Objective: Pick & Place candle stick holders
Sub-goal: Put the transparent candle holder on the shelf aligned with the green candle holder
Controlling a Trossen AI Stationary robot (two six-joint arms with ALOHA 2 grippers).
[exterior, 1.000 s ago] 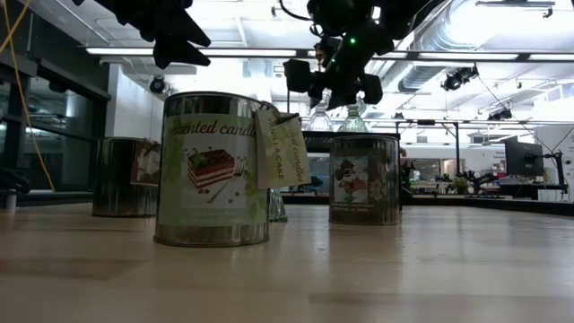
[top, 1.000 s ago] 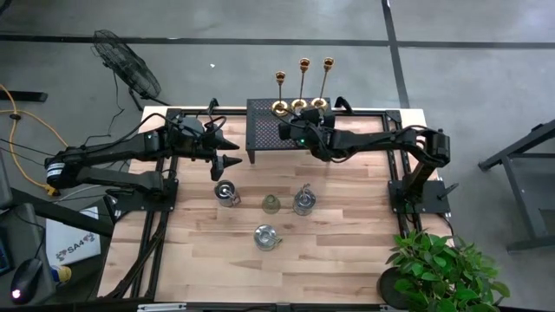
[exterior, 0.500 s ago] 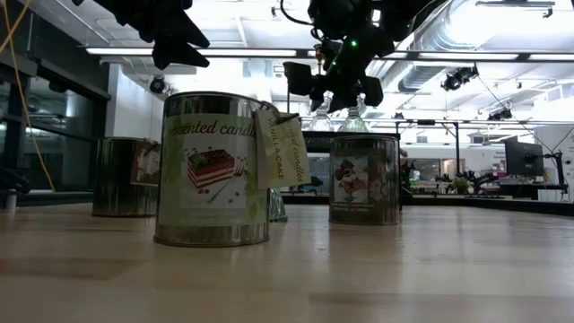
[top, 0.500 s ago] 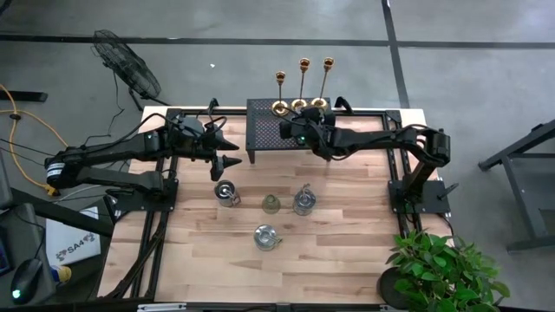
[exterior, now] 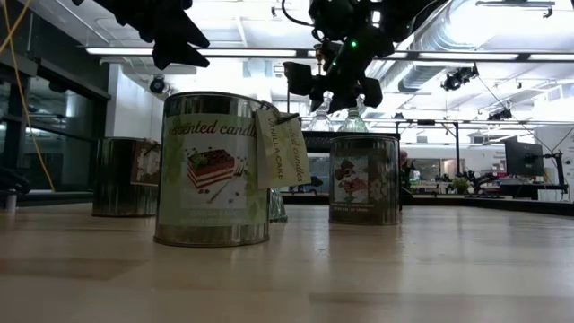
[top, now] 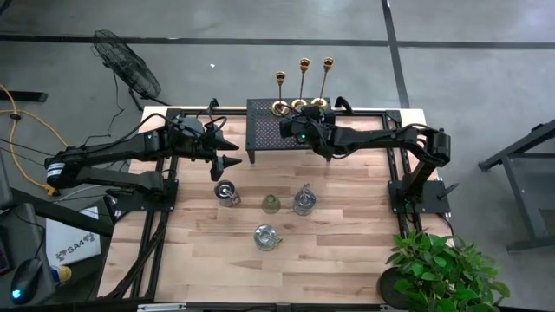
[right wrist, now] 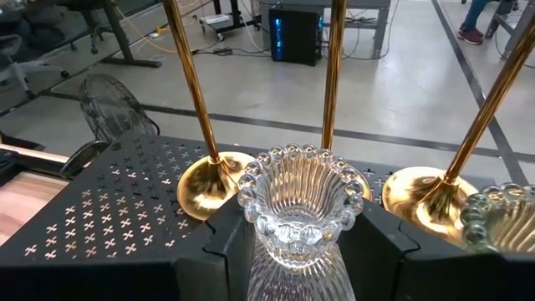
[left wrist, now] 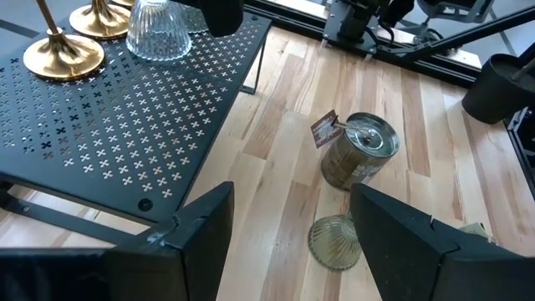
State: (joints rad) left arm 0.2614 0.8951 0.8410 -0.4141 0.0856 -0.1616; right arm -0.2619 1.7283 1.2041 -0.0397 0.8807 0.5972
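My right gripper is ready to open now. The clear glass holder (right wrist: 299,196) stands upright, low on the black mesh stand, so it would stay standing.
Three tall gold candle stick holders (top: 299,105) stand on their round bases along the far edge of the black mesh stand (top: 264,130). My right gripper (top: 303,132) is over the stand, shut on a clear glass holder (right wrist: 299,196). A second glass holder (right wrist: 501,213) stands on the mesh beside it. A third (top: 271,204) stands on the table among the tins. My left gripper (top: 232,149) hangs open above the table, left of the stand, with nothing between its fingers (left wrist: 201,234). My right gripper pinches the glass holder between its two fingers (right wrist: 230,242), at the narrow waist (right wrist: 280,238) below the beaded rim. The fingers come nearly level from the table's near right side. The holder stands upright, its foot hidden by the gripper, so I cannot tell whether it rests on the mesh.
Three candle tins stand on the wooden table (top: 347,234): one near left (top: 226,192), one near right (top: 303,201), one nearer the front (top: 266,236). A potted plant (top: 438,273) sits at the near right corner. A fan (top: 126,61) stands beyond the table's far left.
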